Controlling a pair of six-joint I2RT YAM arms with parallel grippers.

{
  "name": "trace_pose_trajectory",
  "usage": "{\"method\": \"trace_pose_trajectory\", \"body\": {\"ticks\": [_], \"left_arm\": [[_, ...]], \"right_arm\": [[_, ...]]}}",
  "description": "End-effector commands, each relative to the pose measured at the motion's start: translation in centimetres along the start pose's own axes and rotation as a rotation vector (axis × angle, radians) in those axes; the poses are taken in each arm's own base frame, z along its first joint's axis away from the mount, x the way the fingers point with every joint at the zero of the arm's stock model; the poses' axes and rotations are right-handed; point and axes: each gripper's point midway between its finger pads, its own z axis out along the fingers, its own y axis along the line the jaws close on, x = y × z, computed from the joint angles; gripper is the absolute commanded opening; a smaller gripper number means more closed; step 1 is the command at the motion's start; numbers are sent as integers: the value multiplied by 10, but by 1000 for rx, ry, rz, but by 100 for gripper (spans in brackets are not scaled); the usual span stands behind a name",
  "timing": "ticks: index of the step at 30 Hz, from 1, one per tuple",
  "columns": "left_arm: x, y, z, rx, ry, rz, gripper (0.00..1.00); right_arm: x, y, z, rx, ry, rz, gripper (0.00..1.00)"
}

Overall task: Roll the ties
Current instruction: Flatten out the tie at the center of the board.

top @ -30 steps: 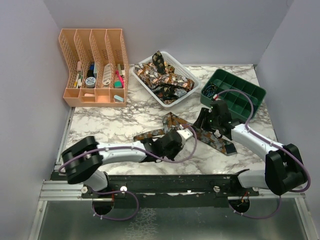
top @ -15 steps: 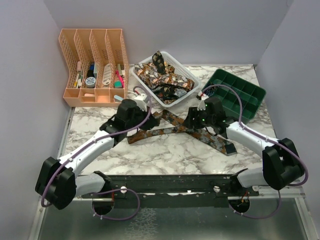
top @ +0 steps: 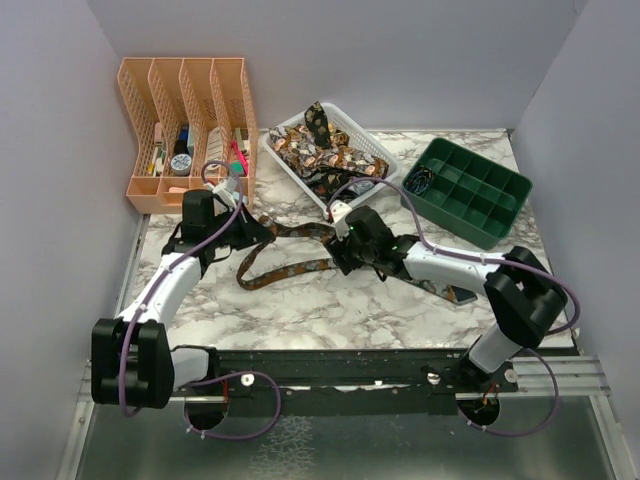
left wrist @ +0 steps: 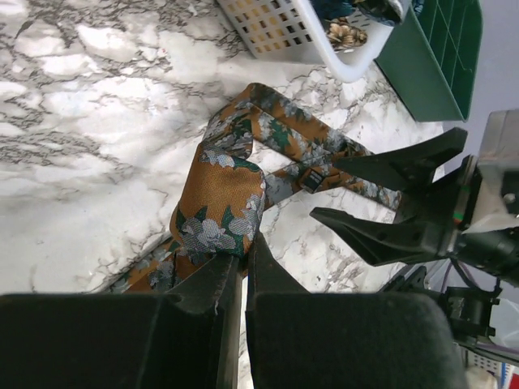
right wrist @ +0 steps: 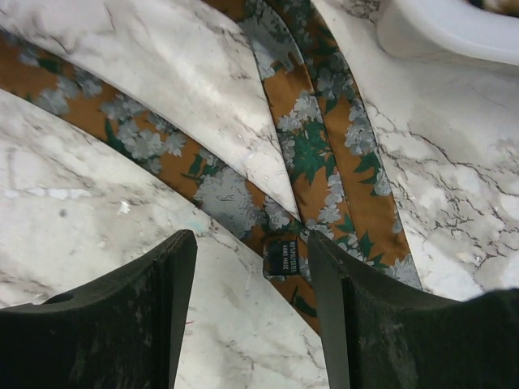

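The tie's parts need to be grabbed together next by the small black label (right wrist: 281, 258), opposite my left gripper, so my right gripper can straighten the tie for rolling.
One tie (top: 290, 268), orange-brown with grey and green flowers, lies folded in a narrow V on the marble table (top: 300, 310). Its wide end runs under my right arm. My left gripper (top: 252, 230) is shut on the tie's upper strand at the left. In the left wrist view the cloth (left wrist: 225, 186) bunches right at the closed left gripper (left wrist: 243, 258). My right gripper (top: 340, 258) is open over the spot where the tie's strands cross. In the right wrist view a small black label (right wrist: 281, 258) on the tie (right wrist: 308, 154) lies between the spread right gripper (right wrist: 251, 243) fingers. More ties (top: 320, 150) are heaped in the white basket (top: 385, 160).
An orange desk organiser (top: 190, 130) with small items stands at the back left. A green compartment tray (top: 470, 190) sits at the back right. The white basket (left wrist: 324, 36) is close behind the tie, and its rim (right wrist: 454, 28) shows near my right gripper.
My left arm swung from the front centre to the back left, shut on the tie and drew it leftward. My right gripper slid left along the tie and opened a little wider.
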Motion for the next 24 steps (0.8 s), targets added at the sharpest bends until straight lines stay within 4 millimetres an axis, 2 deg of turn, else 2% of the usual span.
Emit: {"method": "trace_pose_trajectory", "body": {"ticks": [1, 8, 12, 13, 17, 20, 24], "left_arm": [[10, 7, -2, 47, 65, -81, 4], [8, 27, -2, -8, 79, -96, 4], [9, 31, 0, -17, 84, -106, 4], [3, 37, -3, -27, 68, -115, 4], [0, 39, -3, -27, 72, -114, 4], [-1, 40, -2, -29, 79, -111, 4], [2, 44, -3, -39, 95, -113, 4]], "right_arm": [[8, -14, 8, 98, 81, -186, 63], [30, -15, 5, 89, 214, -227, 63], [47, -2, 4, 6, 269, -210, 63], [49, 1, 5, -9, 274, -204, 63], [54, 5, 7, -25, 300, -190, 65], [59, -13, 13, 86, 330, -194, 63], [63, -39, 13, 218, 372, -250, 51]]}}
